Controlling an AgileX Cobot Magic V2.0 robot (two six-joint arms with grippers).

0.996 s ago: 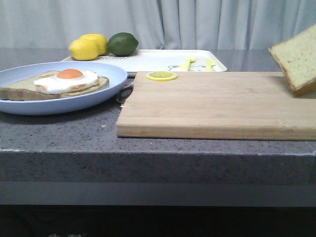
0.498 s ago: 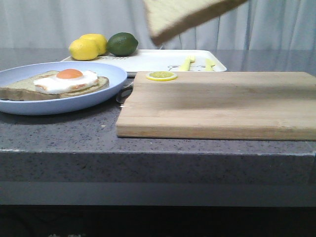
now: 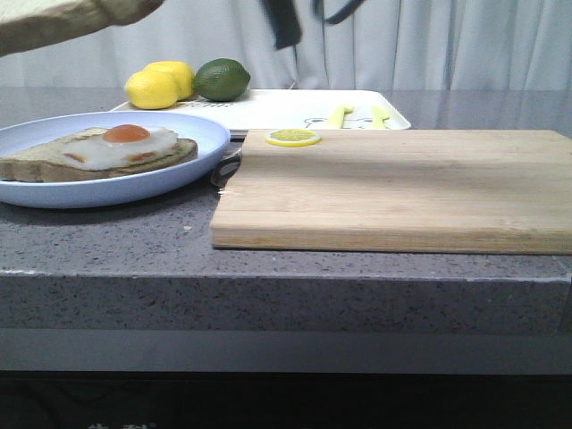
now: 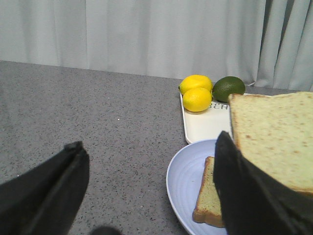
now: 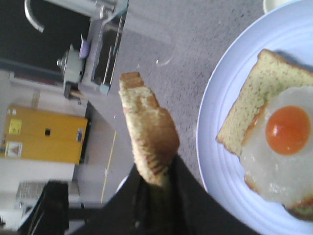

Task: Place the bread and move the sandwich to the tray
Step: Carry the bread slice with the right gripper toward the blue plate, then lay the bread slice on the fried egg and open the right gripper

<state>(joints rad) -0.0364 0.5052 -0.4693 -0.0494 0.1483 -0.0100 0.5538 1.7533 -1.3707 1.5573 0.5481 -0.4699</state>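
Observation:
The bread slice hangs high above the fried egg on the plate, so my right gripper keeps hold of the slice until it is lower.
My right gripper is shut on the edge of the thick bread slice. It holds the slice in the air above and beside the pale-blue plate. In the front view the bread hangs at the top left, above the plate. On the plate lies a thinner slice topped with a fried egg. The cream-white tray stands behind the plate. My left gripper is open and empty, high over the counter beside the plate; the held bread shows past its fingers.
Two lemons and a lime sit at the tray's left end, yellow cutlery at its right. A wooden cutting board with a lemon slice fills the right of the counter. Dark arm parts hang at the top.
The bread slice has travelled left, from the right edge over the cutting board, across the top centre, to the top left above the plate. The plate and board have not moved.

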